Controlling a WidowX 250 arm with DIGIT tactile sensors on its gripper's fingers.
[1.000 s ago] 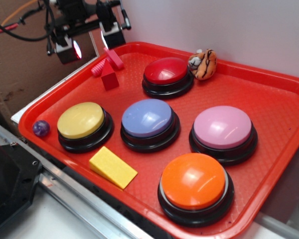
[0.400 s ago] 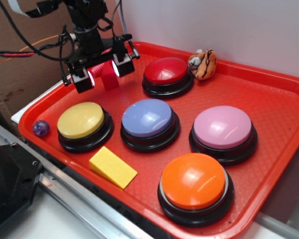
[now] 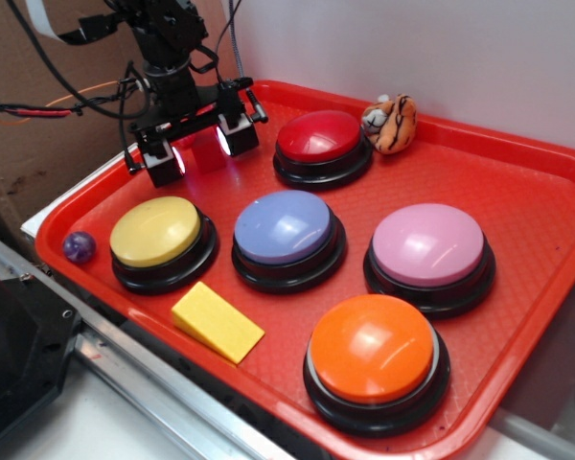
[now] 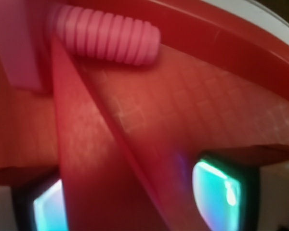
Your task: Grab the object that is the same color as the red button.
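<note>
My gripper closes on the dark-red block (image 4: 98, 173) now, since the block stands between my gripper's fingers, low on either side above the red tray (image 4: 176, 139).
The object, a small dark-red block (image 3: 209, 156) with a pointed top, stands on the red tray (image 3: 517, 182) near its back left corner. My gripper (image 3: 201, 149) is lowered over it and open, one finger on each side of the block. In the wrist view the block (image 4: 101, 173) fills the space between the lit pads, close to the left one, with a gap to the right one (image 4: 216, 192). The red button (image 3: 318, 136), a glossy dark-red dome on a black base, sits just right of the gripper.
A pink bolt-shaped toy (image 4: 106, 38) lies just behind the block against the tray rim. Yellow (image 3: 156, 230), blue (image 3: 283, 226), pink (image 3: 427, 244) and orange (image 3: 372, 347) buttons fill the tray. A yellow wedge (image 3: 217, 321), purple ball (image 3: 78, 247) and tiger plush (image 3: 390, 123) lie around them.
The gripper has come down from above the tray's back left corner and now straddles the dark-red block, hiding the pink bolt in the exterior view.
</note>
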